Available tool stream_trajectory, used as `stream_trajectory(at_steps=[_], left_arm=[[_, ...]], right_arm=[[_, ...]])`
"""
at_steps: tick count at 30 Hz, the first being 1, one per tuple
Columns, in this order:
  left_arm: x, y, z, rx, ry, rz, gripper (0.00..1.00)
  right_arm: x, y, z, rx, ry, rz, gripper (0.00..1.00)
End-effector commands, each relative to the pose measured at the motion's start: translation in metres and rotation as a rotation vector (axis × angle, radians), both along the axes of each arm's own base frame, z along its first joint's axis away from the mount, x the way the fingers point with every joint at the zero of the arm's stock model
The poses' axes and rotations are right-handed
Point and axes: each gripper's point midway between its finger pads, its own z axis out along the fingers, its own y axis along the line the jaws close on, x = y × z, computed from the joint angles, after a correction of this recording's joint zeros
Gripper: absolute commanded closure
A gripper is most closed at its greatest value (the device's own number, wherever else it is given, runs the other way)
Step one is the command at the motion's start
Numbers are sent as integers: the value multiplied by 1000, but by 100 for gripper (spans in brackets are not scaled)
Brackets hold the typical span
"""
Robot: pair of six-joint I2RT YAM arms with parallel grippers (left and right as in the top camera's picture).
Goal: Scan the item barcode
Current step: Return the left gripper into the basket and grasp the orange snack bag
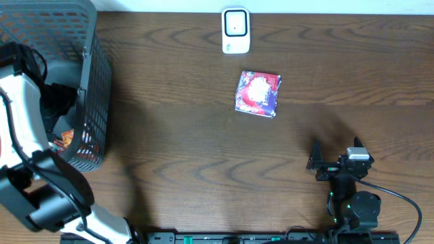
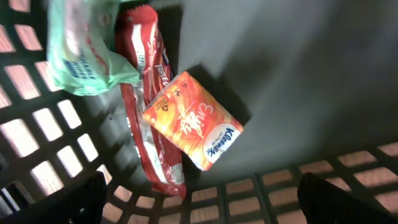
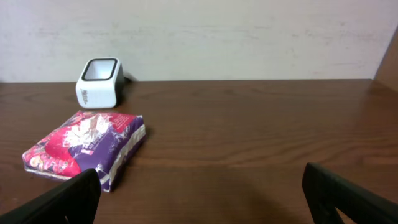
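Note:
I will grab the orange packet (image 2: 193, 119) next with my left gripper, across its sides at the Kleenex-logo end (image 2: 217, 142). The opposite end then stays uncovered to scan the barcode.
A pink and purple packet (image 1: 258, 93) lies flat on the brown table, just in front of the white barcode scanner (image 1: 235, 30). The right wrist view shows the same packet (image 3: 84, 148) and scanner (image 3: 99, 82) at the left. My right gripper (image 1: 336, 159) hovers low near the table's front right, open and empty (image 3: 202, 199). My left arm reaches into the grey basket (image 1: 91, 81). Its gripper (image 2: 204, 200) is open above an orange packet (image 2: 193, 119), a red wrapper (image 2: 149, 106) and a pale green pack (image 2: 84, 46), touching none.
The basket's lattice wall (image 2: 348, 186) closes in around the left gripper. Bare brown table (image 3: 261, 137) stretches between the right gripper and the packet. A pale wall (image 3: 217, 37) rises behind the scanner.

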Motion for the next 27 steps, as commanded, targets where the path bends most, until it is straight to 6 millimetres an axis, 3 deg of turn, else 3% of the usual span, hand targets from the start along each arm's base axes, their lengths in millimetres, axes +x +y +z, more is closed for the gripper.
stream_trajectory(at_steps=[1,13,15,18,21,24,27], left_arm=[[-3,-3,-26,-42,71,14,2],[-12,-9,-89,-130,251,46,0],[-14,-10,-98,-142,276,46,11],[-17,-12,-110,-159,309,45,39],[-19,-12,-117,-168,329,46,57],[-16,-11,-116,-162,316,46,91],[-6,-4,-108,-151,283,7,92]], right_arm=[[0,-1,-1,14,0,-3,1],[0,-1,-1,14,0,-3,1],[0,-1,-1,14,0,-3,1],[0,-1,-1,14,0,-3,1],[0,-1,-1,14,0,-3,1],[0,-1,-1,14,0,-3,1],[0,-1,-1,14,0,-3,1]])
